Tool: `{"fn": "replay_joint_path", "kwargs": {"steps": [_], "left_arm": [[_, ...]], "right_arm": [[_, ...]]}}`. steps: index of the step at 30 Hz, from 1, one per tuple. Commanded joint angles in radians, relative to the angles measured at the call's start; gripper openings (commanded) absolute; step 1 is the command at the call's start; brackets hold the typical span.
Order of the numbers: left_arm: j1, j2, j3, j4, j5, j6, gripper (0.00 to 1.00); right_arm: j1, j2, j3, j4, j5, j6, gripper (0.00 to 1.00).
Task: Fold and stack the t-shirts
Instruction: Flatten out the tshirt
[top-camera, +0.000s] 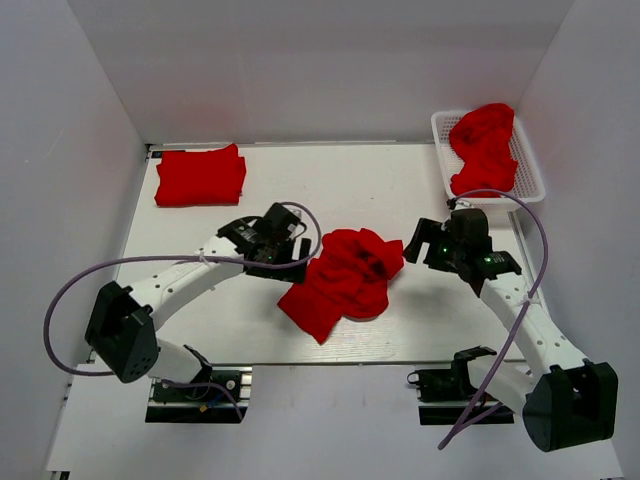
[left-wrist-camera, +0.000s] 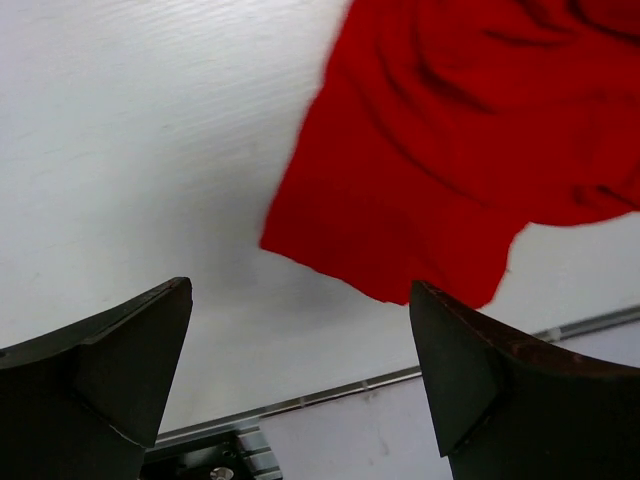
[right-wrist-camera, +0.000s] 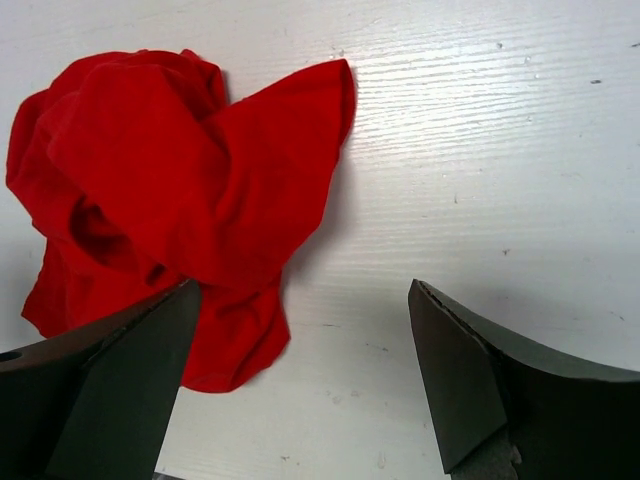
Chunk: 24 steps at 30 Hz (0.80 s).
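I need to grab the crumpled red t-shirt (top-camera: 345, 278) with my left gripper next, by the near edge (top-camera: 289, 310) beside its corner, so that it can be spread for folding.
A crumpled red t-shirt (top-camera: 345, 278) lies in a heap at the middle of the table; it also shows in the left wrist view (left-wrist-camera: 450, 150) and in the right wrist view (right-wrist-camera: 170, 190). A folded red t-shirt (top-camera: 200, 177) lies at the far left. Another red t-shirt (top-camera: 484, 146) is bunched in the white basket (top-camera: 528, 160). My left gripper (top-camera: 296, 250) is open and empty just left of the heap. My right gripper (top-camera: 418, 246) is open and empty just right of the heap.
The white basket stands at the far right corner. White walls close in the table on the left, the back and the right. The table's near edge (left-wrist-camera: 400, 380) runs just below the heap.
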Motion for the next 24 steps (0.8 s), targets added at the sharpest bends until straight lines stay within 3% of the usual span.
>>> {"fn": "replay_joint_path", "kwargs": {"steps": [1, 9, 16, 24], "left_arm": [[-0.078, 0.031, 0.051, 0.063, 0.05, 0.032, 1.0], [-0.348, 0.069, 0.063, 0.063, -0.005, 0.017, 1.0], [-0.555, 0.293, 0.165, 0.032, -0.051, -0.003, 1.0], [-0.577, 0.305, 0.094, 0.0, -0.226, -0.109, 1.0]], "right_arm": [[-0.001, -0.02, 0.042, -0.041, 0.031, -0.025, 0.9], [-0.002, -0.008, 0.058, -0.066, 0.08, -0.028, 0.9], [-0.001, 0.009, 0.067, -0.056, 0.051, -0.036, 0.9], [0.001, 0.015, 0.075, -0.055, 0.003, -0.056, 0.9]]}}
